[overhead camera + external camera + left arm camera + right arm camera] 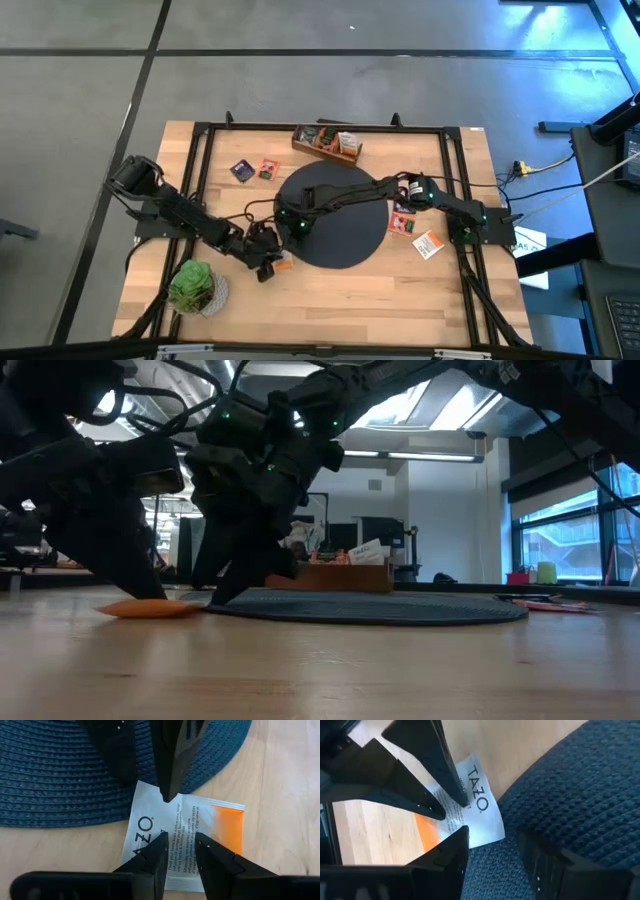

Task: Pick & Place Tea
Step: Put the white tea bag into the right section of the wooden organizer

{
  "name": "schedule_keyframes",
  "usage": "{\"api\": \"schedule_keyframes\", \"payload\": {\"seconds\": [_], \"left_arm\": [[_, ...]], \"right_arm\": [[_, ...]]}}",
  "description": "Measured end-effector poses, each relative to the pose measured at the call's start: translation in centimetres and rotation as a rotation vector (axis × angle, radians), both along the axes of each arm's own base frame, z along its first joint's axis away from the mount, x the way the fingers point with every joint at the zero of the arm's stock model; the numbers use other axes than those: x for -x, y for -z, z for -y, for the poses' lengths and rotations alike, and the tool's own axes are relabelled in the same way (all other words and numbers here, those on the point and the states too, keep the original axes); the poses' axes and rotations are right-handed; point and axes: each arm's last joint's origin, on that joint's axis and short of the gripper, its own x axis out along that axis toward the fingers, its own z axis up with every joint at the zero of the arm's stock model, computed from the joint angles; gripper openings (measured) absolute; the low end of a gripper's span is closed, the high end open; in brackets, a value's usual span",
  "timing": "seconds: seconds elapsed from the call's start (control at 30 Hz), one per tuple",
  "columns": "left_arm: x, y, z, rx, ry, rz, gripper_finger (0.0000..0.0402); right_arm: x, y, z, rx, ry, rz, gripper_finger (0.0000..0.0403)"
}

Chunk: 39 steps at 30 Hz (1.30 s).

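The tea packet needs to go in the wooden box, so the robot's right gripper should next grab it by its white corner [493,832] beside the TAZO lettering.
One tea packet [200,827], white at one end and orange at the other, lies flat on the wood at the near left rim of the black round mat [335,215]. Its white corner [490,832] overlaps the mat's edge. My left gripper [181,847] slants down over the packet's middle, open by a narrow gap with nothing between its fingers. My right gripper [492,831] reaches across the mat from the right, open. One of its fingers stands over the packet's white end and the other over the mat. My left gripper's fingertips [462,802] come down onto the packet's printed face from above, slanting; I cannot tell whether they touch it. My right gripper has one fingertip [167,797] at the packet's white end near the mat's rim; I cannot tell whether it touches. The packet lies flat.
A wooden box [325,140] with several packets stands at the far edge. Two loose packets [255,170] lie at the far left of the mat, and others [415,232] lie to its right. A green plant [195,285] stands at the near left. Black frame rails run along the table's sides.
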Motion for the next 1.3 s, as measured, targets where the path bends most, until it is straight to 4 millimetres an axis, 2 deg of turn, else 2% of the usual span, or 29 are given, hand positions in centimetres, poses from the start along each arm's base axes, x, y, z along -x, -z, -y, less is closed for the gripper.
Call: {"api": "schedule_keyframes", "payload": {"seconds": [0.37,0.93,1.13,1.2,1.3], "left_arm": [[-0.1,0.1,-0.2,-0.032,-0.05,0.027,0.0095],[0.0,0.1,-0.3,-0.058,-0.067,0.036,0.0095],[0.4,-2.2,-0.5,0.027,-0.062,0.099,0.0095],[0.4,-4.0,-0.5,0.052,-0.048,0.175,0.0095],[0.7,-6.4,-1.2,0.037,-0.048,0.284,0.0095]], "right_arm": [[0.0,0.2,0.0,-0.059,0.026,-0.022,0.016],[-0.2,0.4,1.2,-0.039,0.012,0.015,0.0007],[-0.4,-0.2,1.6,-0.043,-0.023,0.037,0.0004],[-0.6,-1.1,2.0,-0.052,-0.043,0.059,0.0004],[-0.5,-3.3,3.5,-0.053,-0.067,0.085,0.0003]]}}
